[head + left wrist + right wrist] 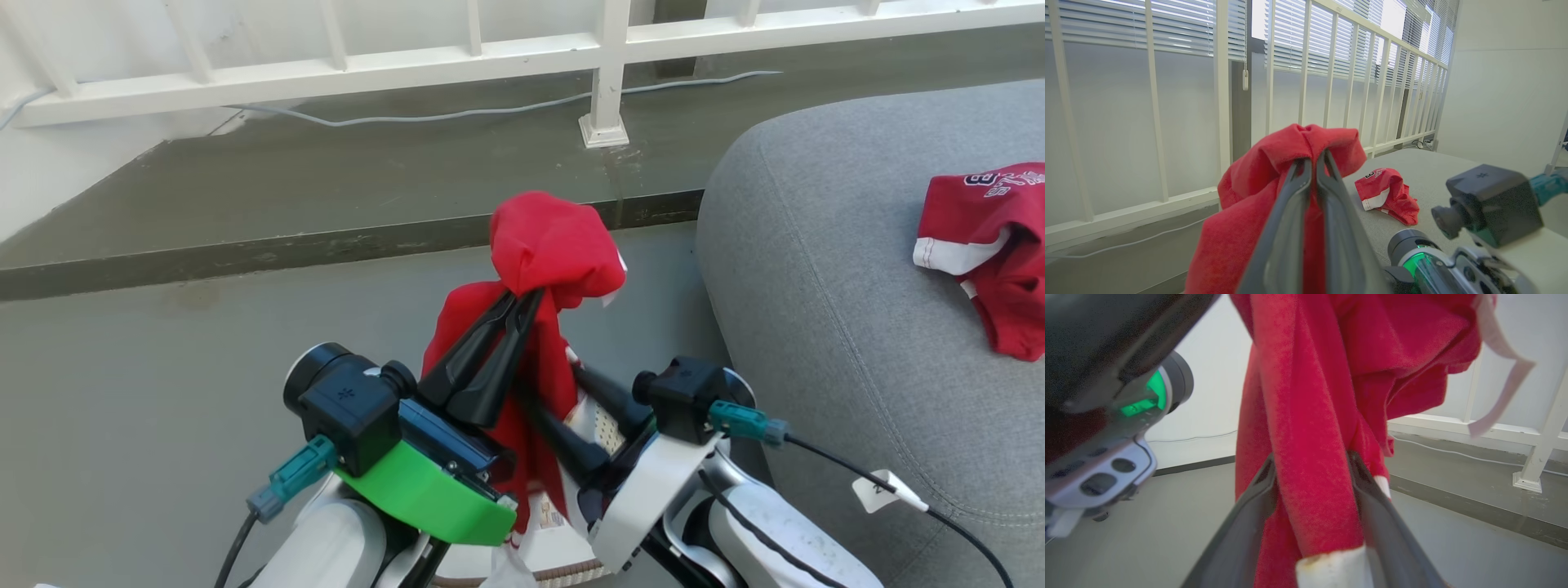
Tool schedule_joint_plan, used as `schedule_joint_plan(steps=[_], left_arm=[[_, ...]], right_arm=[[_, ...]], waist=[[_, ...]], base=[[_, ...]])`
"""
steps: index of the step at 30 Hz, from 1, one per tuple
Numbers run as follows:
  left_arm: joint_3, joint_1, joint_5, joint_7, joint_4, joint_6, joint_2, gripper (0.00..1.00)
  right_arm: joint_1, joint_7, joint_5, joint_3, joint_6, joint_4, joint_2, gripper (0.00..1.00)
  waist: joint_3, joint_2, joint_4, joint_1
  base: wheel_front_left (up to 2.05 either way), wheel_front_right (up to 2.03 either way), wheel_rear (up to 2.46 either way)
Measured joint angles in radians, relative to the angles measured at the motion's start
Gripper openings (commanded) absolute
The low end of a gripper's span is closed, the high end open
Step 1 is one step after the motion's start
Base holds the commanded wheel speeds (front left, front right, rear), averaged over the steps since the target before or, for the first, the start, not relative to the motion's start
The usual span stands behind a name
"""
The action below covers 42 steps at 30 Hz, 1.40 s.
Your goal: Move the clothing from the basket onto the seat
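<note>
I will move the clothing onto the seat, so next my right gripper will grab the red garment (pixel 547 245) by its hanging fold (pixel 544 402).
A red garment (pixel 547 245) of the clothing hangs in the air, pinched near its top by my left gripper (pixel 522 296), which is shut on it. The same grip shows in the left wrist view, fingers (pixel 1290 212) together in the red fabric (pixel 1241 228). My right gripper (pixel 549 382) is lower, open, with a hanging fold (pixel 1310 477) between its spread fingers (pixel 1376 514). Below both arms a piece of the basket (pixel 563 576) shows, cream with a brown rim. The grey seat (pixel 816 327) is to the right, with another red and white garment (pixel 988 245) lying on it.
A white railing (pixel 604 73) runs along the back above a raised grey ledge (pixel 326 188), with a pale cable (pixel 457 113) lying on it. Grey floor (pixel 147 392) spreads to the left. My right arm's black cable with a white tag (pixel 878 492) lies over the seat's edge.
</note>
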Motion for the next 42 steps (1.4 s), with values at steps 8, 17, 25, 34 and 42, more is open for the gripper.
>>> schedule_joint_plan(steps=[8, 17, 25, 34, 42], left_arm=[[-0.008, 0.000, -0.001, 0.006, -0.001, 0.000, 0.000, 0.00], [-0.007, 0.000, 0.000, 0.015, 0.000, 0.000, 0.003, 1.00], [-0.007, 0.000, 0.001, 0.024, 0.007, 0.001, 0.009, 1.00], [-0.043, 0.034, 0.037, 0.066, 0.038, 0.001, 0.051, 1.00], [-0.085, 0.057, 0.056, 0.095, 0.046, 0.001, 0.069, 1.00]], right_arm=[[-0.021, -0.004, 0.012, 0.018, 0.003, 0.043, 0.002, 0.00], [-0.046, -0.026, 0.028, 0.017, 0.009, 0.069, 0.002, 0.00], [-0.068, -0.052, 0.044, -0.014, 0.009, 0.098, 0.002, 0.00], [-0.077, -0.069, 0.045, -0.066, -0.003, 0.141, -0.016, 0.00], [-0.080, -0.087, 0.053, -0.123, -0.038, 0.167, -0.035, 0.00]], waist=[[0.001, 0.0000, 0.005, 0.0000], [-0.002, 0.0000, -0.002, 0.0000], [-0.007, 0.0000, -0.020, 0.0000], [-0.009, 0.0000, -0.041, 0.0000], [0.005, 0.0000, -0.069, 0.0000]], base=[[0.00, 0.00, 0.00], [0.00, 0.00, 0.00], [0.00, 0.00, 0.00], [0.00, 0.00, 0.00], [0.00, 0.00, 0.00]])
